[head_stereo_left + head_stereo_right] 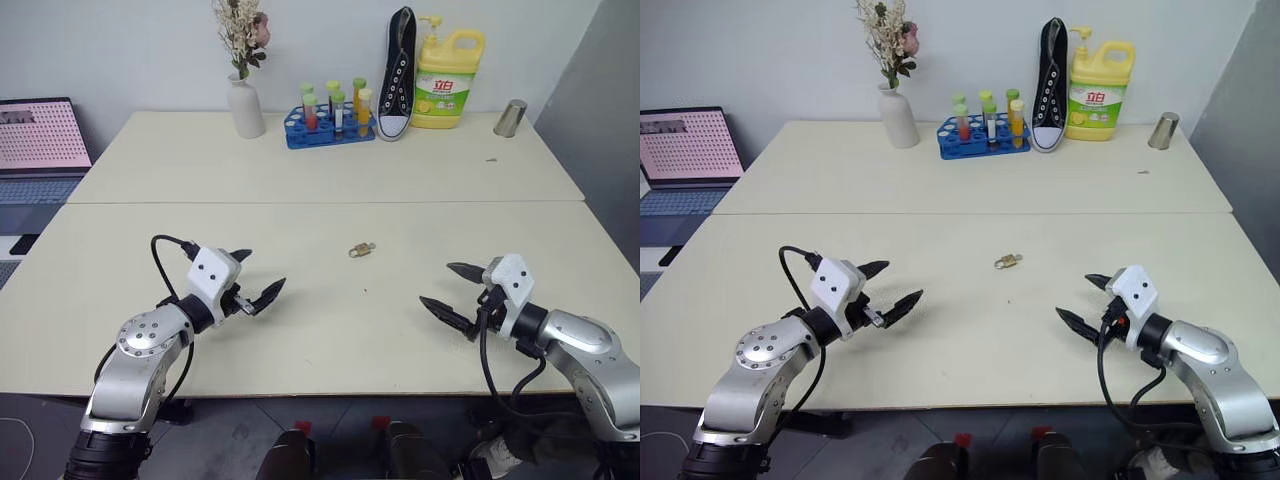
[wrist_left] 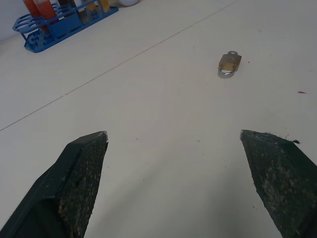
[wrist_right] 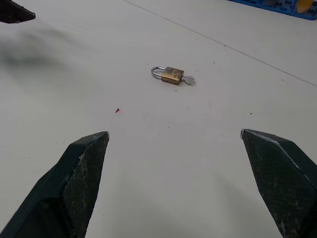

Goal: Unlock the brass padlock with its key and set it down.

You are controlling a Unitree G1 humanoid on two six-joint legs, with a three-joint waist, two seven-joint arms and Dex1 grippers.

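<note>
The shackle (image 1: 353,253) curves round and the key sticks out opposite. My left gripper next needs to grab the brass padlock by the flat facing sides of its body to unlock it.
The brass padlock (image 1: 361,250) lies flat on the cream table (image 1: 320,330), near its middle, with its silvery shackle closed. Its key (image 3: 188,80) sticks out of the body's bottom end. In the left wrist view the brass padlock (image 2: 229,63) lies ahead between the fingers' line of sight. My left gripper (image 1: 255,278) hovers open over the table to the padlock's left and nearer to me, with nothing in it. On the right, my right gripper (image 1: 455,291) is also open and empty, at about the same distance from the padlock.
At the table's far edge stand a white vase (image 1: 245,107) with dried flowers, a blue rack (image 1: 328,128) of tubes, a black sneaker (image 1: 398,75), a yellow detergent bottle (image 1: 448,78) and a metal cup (image 1: 511,118). A laptop (image 1: 40,135) sits far left. A seam (image 1: 320,202) joins two tabletops.
</note>
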